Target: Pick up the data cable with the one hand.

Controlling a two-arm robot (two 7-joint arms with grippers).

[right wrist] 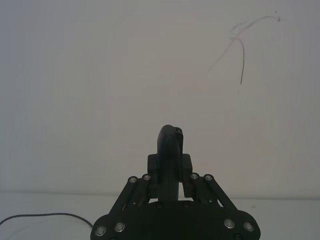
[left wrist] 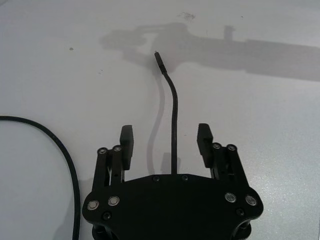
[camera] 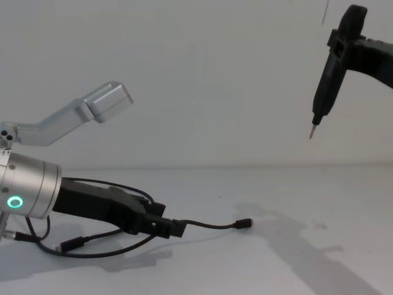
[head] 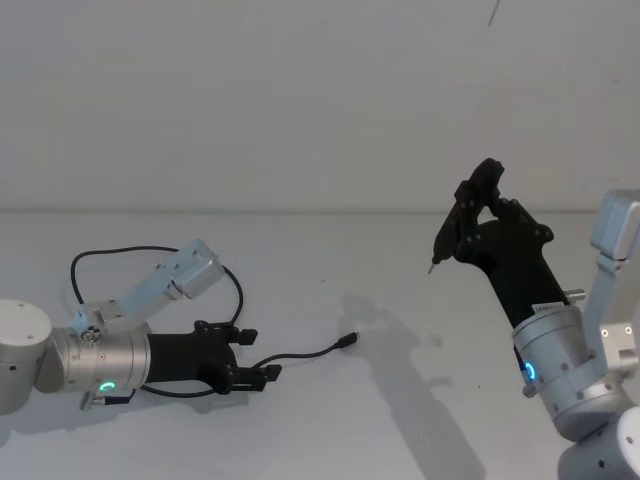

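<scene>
The cable arches up above the table behind its plug, so the left gripper should next grab it by that raised piece of cord (left wrist: 174, 137) to hold it in place.
The data cable (head: 300, 355) is a thin black cord lying on the white table, looping behind my left arm and ending in a small plug (head: 348, 341). My left gripper (head: 260, 355), broad and black on a silver wrist with a green ring light, lies low over the table. It is open, and the cable (left wrist: 175, 115) runs straight out between its two fingers (left wrist: 204, 137) without being pinched. From the chest view, the cable (camera: 209, 225) leaves the left gripper (camera: 175, 228) just above the table. My right gripper (head: 478, 205) hangs raised at the right, shut on a black pin-tipped tool (camera: 324, 80).
A silver link of the left arm (head: 160, 282) rises above the cable's back loop (head: 232, 275). The white table (head: 420, 420) meets a plain white wall behind. A stretch of cable (right wrist: 45, 216) shows low in the right wrist view.
</scene>
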